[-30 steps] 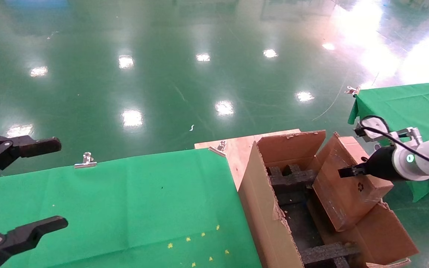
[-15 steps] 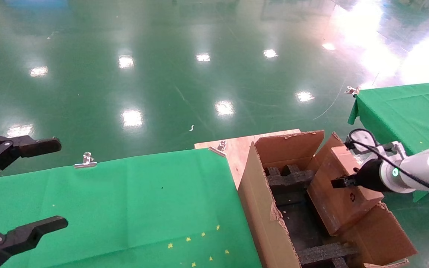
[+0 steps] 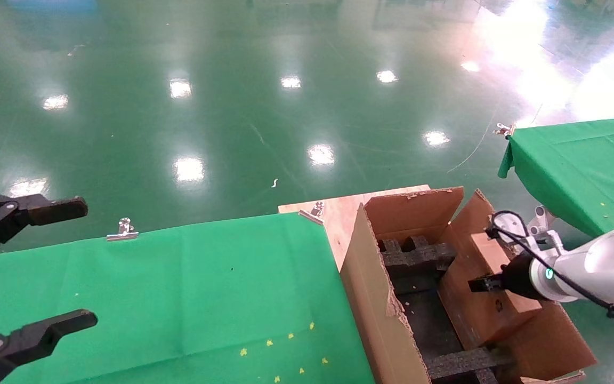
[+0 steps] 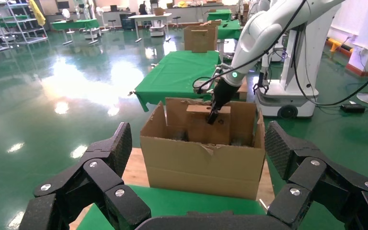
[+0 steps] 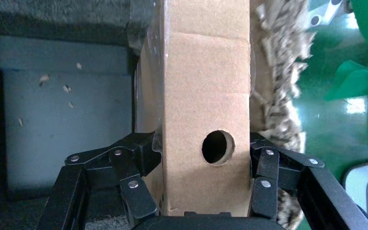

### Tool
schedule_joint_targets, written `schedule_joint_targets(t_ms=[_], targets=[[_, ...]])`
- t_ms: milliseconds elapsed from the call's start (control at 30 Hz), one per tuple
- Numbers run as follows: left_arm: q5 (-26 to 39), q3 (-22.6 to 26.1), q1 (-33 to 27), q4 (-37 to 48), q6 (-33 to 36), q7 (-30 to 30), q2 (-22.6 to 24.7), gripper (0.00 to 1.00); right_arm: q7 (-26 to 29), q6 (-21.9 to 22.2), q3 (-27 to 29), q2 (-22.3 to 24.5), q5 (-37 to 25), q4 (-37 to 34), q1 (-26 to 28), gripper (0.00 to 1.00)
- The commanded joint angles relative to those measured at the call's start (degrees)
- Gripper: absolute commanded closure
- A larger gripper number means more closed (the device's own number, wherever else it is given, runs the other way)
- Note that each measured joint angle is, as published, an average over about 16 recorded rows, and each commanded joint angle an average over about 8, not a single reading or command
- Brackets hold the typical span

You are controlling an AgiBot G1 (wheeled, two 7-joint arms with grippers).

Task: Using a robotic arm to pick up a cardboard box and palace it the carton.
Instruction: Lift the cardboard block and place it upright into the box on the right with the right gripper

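The cardboard box hangs high above the carton's dark bottom, so my right gripper needs to keep holding it until it is lower in the carton.
The white robotic arm reaches in from the right. Its right gripper is shut on the small cardboard box and holds it on edge, tilted, partly inside the carton against its right inner wall. In the right wrist view the fingers clamp both sides of the cardboard box, by its round hole. The carton has torn flaps and black foam inserts. In the left wrist view the carton, box and the robotic arm show ahead. My left gripper is open and empty at far left.
A green-clothed table lies left of the carton, with metal clips on its far edge. A bare wooden board carries the carton. A second green table stands at the right. Shiny green floor lies beyond.
The right gripper has moved down and toward me with the cardboard box, lowering it deeper into the carton. The left gripper has not moved.
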Motion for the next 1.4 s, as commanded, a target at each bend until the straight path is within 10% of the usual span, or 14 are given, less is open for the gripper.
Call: schedule_joint_targets(t_ms=[33,1033,1300,1400], targets=[[0.0,0.0,0.0,0.0,0.0,0.0,0.0,0.00,1.0,0.2,-0.2,-0.2,-0.5,-0.2,-0.8,1.00],[0.0,0.0,0.0,0.0,0.0,0.0,0.0,0.00,-6.9,8.4,-2.4,-10.5,9.2,-17.6,-10.5,0.98],[0.0,0.0,0.0,0.0,0.0,0.0,0.0,0.00,-8.7,9.4,-2.4,-11.4,11.4,-19.8,-11.5,0.07],[0.0,0.0,0.0,0.0,0.0,0.0,0.0,0.00,-8.7,9.4,-2.3,-11.4,11.4,-19.8,-11.5,0.00]])
